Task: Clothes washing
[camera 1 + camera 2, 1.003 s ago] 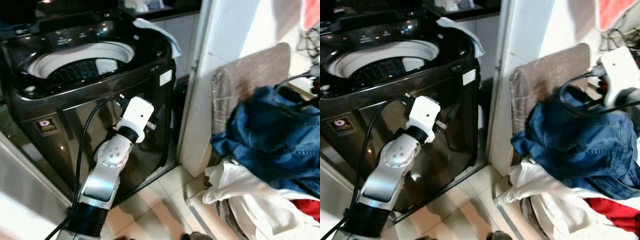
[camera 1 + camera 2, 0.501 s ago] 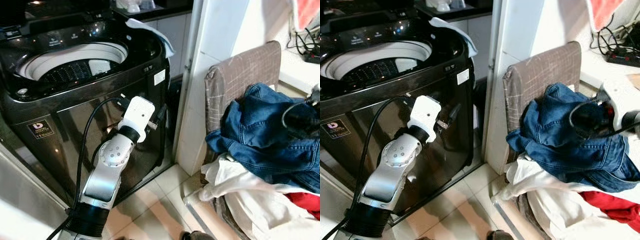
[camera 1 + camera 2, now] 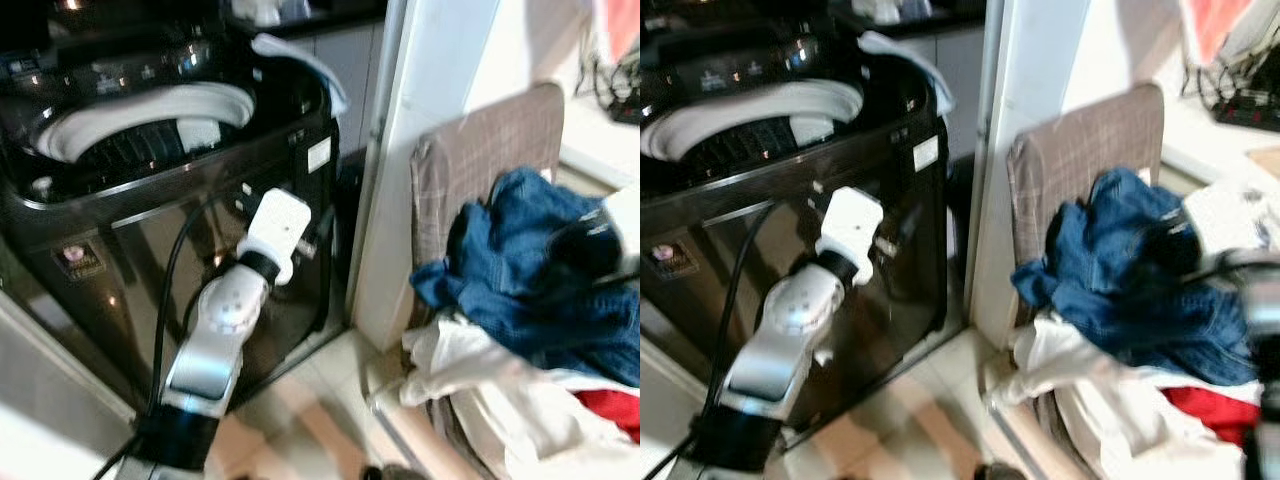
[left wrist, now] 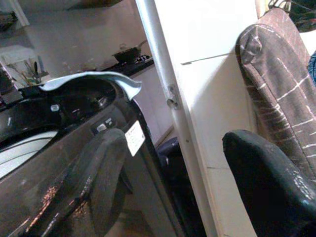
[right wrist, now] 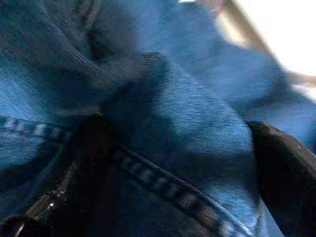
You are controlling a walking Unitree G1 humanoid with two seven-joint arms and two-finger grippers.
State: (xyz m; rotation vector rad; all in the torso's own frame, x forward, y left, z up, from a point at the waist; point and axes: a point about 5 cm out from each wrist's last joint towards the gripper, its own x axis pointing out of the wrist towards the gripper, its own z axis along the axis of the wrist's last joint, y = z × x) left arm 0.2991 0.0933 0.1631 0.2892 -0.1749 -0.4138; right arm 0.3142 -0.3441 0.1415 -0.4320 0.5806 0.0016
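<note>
The denim lies slack (image 3: 560,290) over the white clothes, and a bunched fold of it is standing up. My right gripper should pinch that raised fold (image 3: 482,232) next.
A black top-loading washing machine (image 3: 200,230) stands at the left with its lid up and its white drum rim (image 3: 140,105) showing. A blue denim garment (image 3: 520,280) lies on top of white clothes (image 3: 480,370) and a red cloth (image 3: 612,405), heaped on a brown checked chair (image 3: 480,150). My right gripper (image 5: 177,138) is open and pressed down into the denim, with a seamed fold between its fingers (image 5: 281,168). My left gripper (image 4: 173,143) is open and holds nothing, held in front of the washer's front panel.
A white pillar (image 3: 420,150) stands between washer and chair. A white cloth (image 3: 305,60) hangs over the washer's back right corner. Cables and a power strip (image 3: 1240,95) lie on the counter at the far right. Pale tiled floor (image 3: 300,400) lies below.
My right gripper has come down from above the chair's right side into the denim garment. The left arm has stayed in place. The picture is blurred and has shifted a little.
</note>
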